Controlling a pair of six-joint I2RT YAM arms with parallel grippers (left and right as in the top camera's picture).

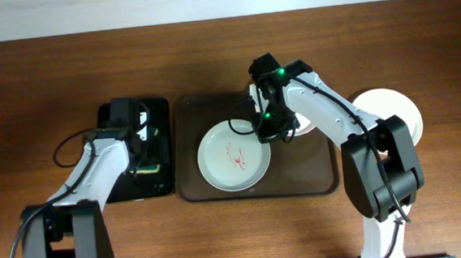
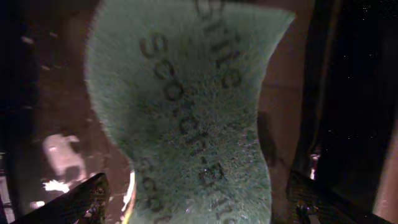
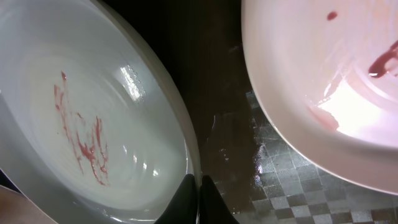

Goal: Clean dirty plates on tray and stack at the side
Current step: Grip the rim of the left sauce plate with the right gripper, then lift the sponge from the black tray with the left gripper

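Observation:
My left gripper takes hold of the green sponge across its narrow middle (image 2: 195,147) from above next, leaving the sponge's bottom free to clean plates.
The pale green plate (image 1: 234,155), smeared with red sauce, lies on the dark brown tray (image 1: 315,172). My right gripper (image 1: 267,130) is shut on its right rim; the right wrist view shows the fingers (image 3: 199,186) pinching the rim of that plate (image 3: 93,124). The pinkish-white plate (image 3: 323,74), with red smears, lies beside it on the tray (image 3: 217,93); in the overhead view (image 1: 305,126) my arm mostly hides it. The white plate (image 1: 392,114) sits on the table to the right of the tray. My left gripper (image 1: 147,155) is open, its fingers (image 2: 199,199) either side of a green sponge (image 2: 186,93).
A smaller black tray (image 1: 160,109) stands left of the brown tray, under my left gripper, with the sponge on it. The wooden table (image 1: 49,93) extends to a pale wall at the back.

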